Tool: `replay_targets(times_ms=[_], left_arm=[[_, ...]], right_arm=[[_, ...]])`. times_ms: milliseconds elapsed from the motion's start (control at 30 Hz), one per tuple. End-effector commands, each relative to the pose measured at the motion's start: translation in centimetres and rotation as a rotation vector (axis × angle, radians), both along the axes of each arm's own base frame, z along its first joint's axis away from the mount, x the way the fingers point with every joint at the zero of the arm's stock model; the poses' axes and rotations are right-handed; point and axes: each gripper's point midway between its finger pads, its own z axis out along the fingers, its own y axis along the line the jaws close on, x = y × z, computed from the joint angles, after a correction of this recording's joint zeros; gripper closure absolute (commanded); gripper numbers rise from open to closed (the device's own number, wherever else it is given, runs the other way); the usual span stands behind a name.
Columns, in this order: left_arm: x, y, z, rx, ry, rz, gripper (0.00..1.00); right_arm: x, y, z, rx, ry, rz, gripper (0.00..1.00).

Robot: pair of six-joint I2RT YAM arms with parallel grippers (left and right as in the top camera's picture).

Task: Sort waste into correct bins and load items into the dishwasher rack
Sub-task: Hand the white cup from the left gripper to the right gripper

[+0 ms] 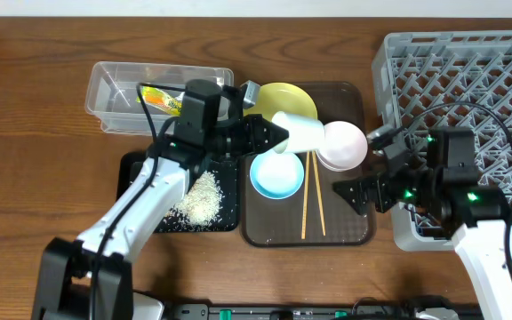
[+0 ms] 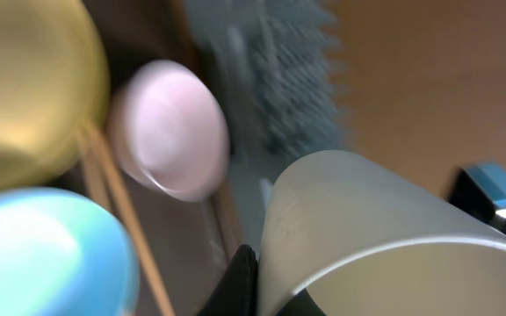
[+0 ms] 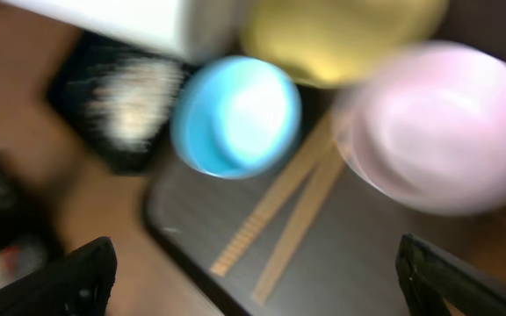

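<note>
The right gripper grabs the small white cup around its base end [image 1: 316,133] next, opposite the cup's held rim, to load it opening down into the rack [image 1: 469,80].
My left gripper [image 1: 274,135] is shut on the rim of the small white cup [image 1: 297,132] and holds it tipped on its side above the brown tray. In the left wrist view one finger is outside the cup [image 2: 385,237] and one inside, at the gripper [image 2: 266,294]. My right gripper [image 1: 363,167] is open and empty, beside the white bowl [image 1: 342,145]; its fingers [image 3: 271,281] frame the two chopsticks [image 3: 288,211]. The pale-yellow plate [image 1: 283,96], light-blue bowl [image 1: 276,175] and chopsticks [image 1: 314,196] lie on the brown tray. The grey rack [image 1: 469,80] is at the right.
The clear tub [image 1: 114,102] at the back left holds the snack wrapper [image 1: 158,98]. The black tray [image 1: 140,178] holds a heap of rice [image 1: 203,197]. The brown serving tray [image 1: 349,98] sits between them and the rack. A pale crumpled thing [image 1: 250,91], perhaps the napkin, lies in the clear tub.
</note>
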Motion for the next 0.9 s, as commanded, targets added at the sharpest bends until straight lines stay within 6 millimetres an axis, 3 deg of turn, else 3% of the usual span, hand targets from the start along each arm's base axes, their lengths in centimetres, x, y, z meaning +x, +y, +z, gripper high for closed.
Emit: replay_targets(times_ms=[0, 267, 533, 733, 867], left_arm=[[-4.0, -1.2, 2.7, -0.2, 0.153, -0.242, 0.94], [-5.4, -1.4, 3.6, -0.251, 0.19, -0.319, 0.94], [-5.9, -1.9, 3.5, -0.245, 0.209, -0.329, 0.94], [-6.3, -2.3, 3.5, -0.244, 0.23, -0.335, 0.94], [-6.3, -2.3, 3.5, -0.244, 0.232, -0.335, 0.94]], right_arm=[[-1.2, 3.6, 3.2, 0.225, -0.098, 0.248, 0.01], [-0.3, 5.3, 5.8, 0.424, -0.199, 0.388, 0.02], [-0.3, 5.6, 6.9, 0.464, -0.25, 0.43, 0.09], [-0.5, 5.7, 7.1, 0.479, -0.251, 0.44, 0.15], [-0.5, 5.7, 7.1, 0.479, -0.25, 0.44, 0.27]])
